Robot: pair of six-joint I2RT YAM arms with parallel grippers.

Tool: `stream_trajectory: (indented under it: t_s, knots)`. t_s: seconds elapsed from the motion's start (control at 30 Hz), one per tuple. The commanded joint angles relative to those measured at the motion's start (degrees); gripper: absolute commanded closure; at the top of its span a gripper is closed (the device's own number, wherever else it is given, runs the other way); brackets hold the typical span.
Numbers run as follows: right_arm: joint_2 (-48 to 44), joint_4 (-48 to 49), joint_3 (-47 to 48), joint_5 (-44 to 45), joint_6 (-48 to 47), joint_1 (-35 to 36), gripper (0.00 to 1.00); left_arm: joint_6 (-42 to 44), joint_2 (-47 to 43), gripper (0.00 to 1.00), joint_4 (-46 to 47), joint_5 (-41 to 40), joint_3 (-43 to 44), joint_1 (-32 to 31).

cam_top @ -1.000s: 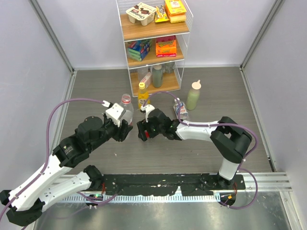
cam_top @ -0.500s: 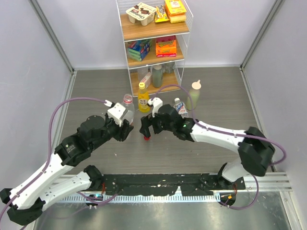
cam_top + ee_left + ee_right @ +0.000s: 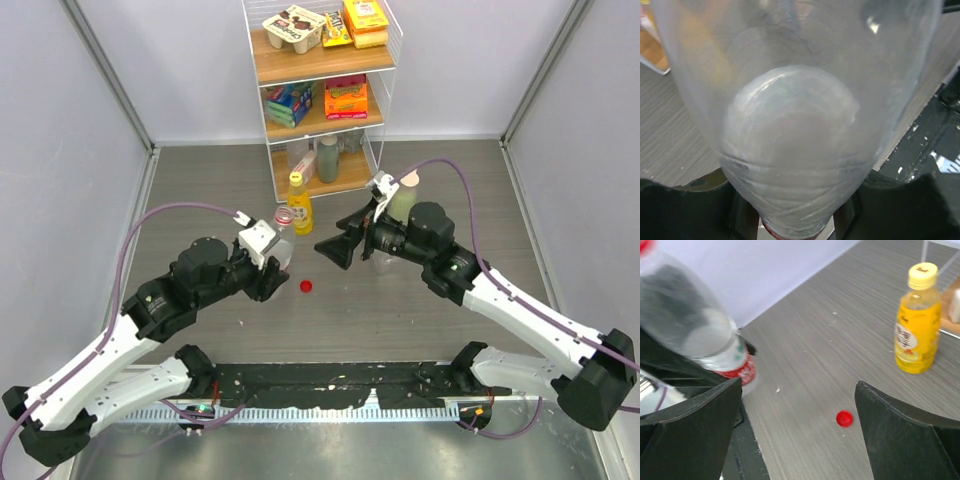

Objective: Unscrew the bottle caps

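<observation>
I should grab the clear bottle's bare neck (image 3: 284,215) (image 3: 645,247) with my right gripper next. That will free my left gripper and let me set the bottle upright.
My left gripper (image 3: 272,262) is shut on the clear bottle with the red label (image 3: 282,232), which stands tilted with its neck bare. That bottle fills the left wrist view (image 3: 795,125), between my fingers (image 3: 690,210). The red cap (image 3: 306,286) lies loose on the table, and shows in the right wrist view (image 3: 844,418). My right gripper (image 3: 343,248) is open and empty above the table, right of the cap (image 3: 799,385). The yellow juice bottle (image 3: 299,205) stands capped by the rack, with its yellow cap (image 3: 922,275) on. The blue-white bottle is hidden behind my right arm.
A wire rack (image 3: 320,100) with boxes and bottles stands at the back. A pale green bottle with a cream pointed top (image 3: 403,203) stands right of it, close to my right wrist. Grey walls close both sides.
My right gripper let go of the red cap, which now lies on the table, and drew back up and to the right. My left gripper shifted slightly right with the bottle.
</observation>
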Motion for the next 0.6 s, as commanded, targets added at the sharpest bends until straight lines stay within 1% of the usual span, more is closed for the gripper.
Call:
stream_trajectory:
  t_s: [0.0, 0.13, 0.17, 0.3, 0.4, 0.5, 0.57]
  knots:
    - [-4.18, 6.71, -1.11, -10.01, 2.14, -0.4, 0.02, 1.4, 1.7, 1.0, 1.0, 11.1, 1.03, 0.2]
    - [-5.59, 10.66, -0.49, -16.16, 4.96, -0.58, 0.02, 2.01, 3.11, 1.0, 0.39, 18.49, 1.47, 0.11]
    - [-5.51, 11.63, -0.4, -18.87, 6.01, -0.58, 0.02, 2.27, 3.46, 1.0, 0.04, 19.73, 1.65, 0.2]
    - [-4.11, 16.47, 1.09, -25.12, 9.43, -0.66, 0.02, 2.63, 4.08, 1.0, -0.14, 23.69, 1.65, 0.2]
    - [-2.61, 20.07, 1.88, -26.98, 11.46, -0.66, 0.02, 2.89, 4.51, 1.0, -0.32, 26.15, 1.65, 0.2]
    - [-1.47, 22.71, 2.06, -27.42, 13.22, -0.58, 0.03, 3.07, 4.87, 1.0, -0.41, 26.94, 1.65, 0.2]
    - [-0.59, 26.3, 2.23, -28.21, 15.06, -0.58, 0.05, 3.07, 5.31, 1.0, -0.49, 27.21, 1.65, 0.2]
